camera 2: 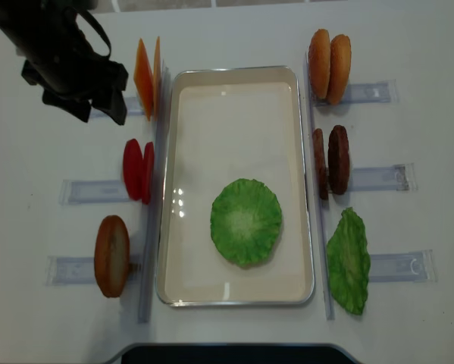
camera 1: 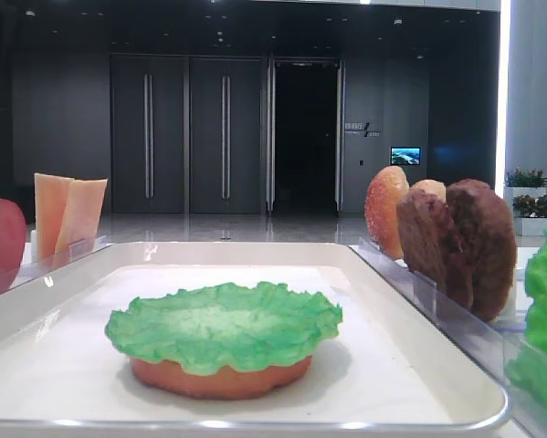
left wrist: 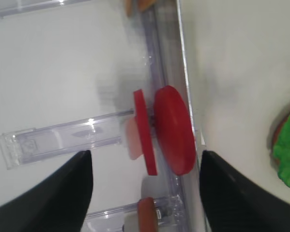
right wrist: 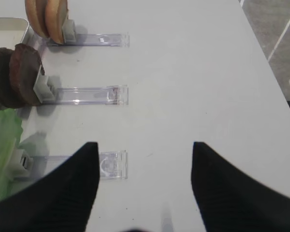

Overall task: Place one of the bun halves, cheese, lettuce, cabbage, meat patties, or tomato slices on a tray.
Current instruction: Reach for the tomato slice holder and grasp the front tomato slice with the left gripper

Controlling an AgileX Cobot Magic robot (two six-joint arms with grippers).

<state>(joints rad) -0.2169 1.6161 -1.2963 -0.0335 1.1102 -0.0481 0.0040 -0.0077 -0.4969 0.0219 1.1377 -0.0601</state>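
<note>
I will next pinch the tomato slice by the tray (camera 2: 234, 72) by its upper edge (camera 2: 148, 145) with my left gripper, across its flat sides, as it stands on edge.
The white tray (camera 2: 234, 72) holds a bun half (camera 1: 220, 376) with a green lettuce leaf (camera 2: 246, 221) on top. Two red tomato slices (left wrist: 171, 128) stand on edge in a clear rack just left of the tray rim (left wrist: 183, 58). My left gripper (left wrist: 145, 153) hangs open above them, one finger on each side, touching nothing. My right gripper (right wrist: 145, 144) is open over bare table right of the tray, nothing between its fingers. From overhead the left arm (camera 2: 67, 53) shows at the back left. The right gripper is out of that view.
Clear racks line both sides of the tray. On the left stand cheese slices (camera 2: 147, 76), the tomato slices (camera 2: 138, 171) and a bun half (camera 2: 111, 255). Two bun halves (camera 2: 330, 67), two meat patties (camera 2: 330, 161) and a green leaf (camera 2: 349, 260) are on the right.
</note>
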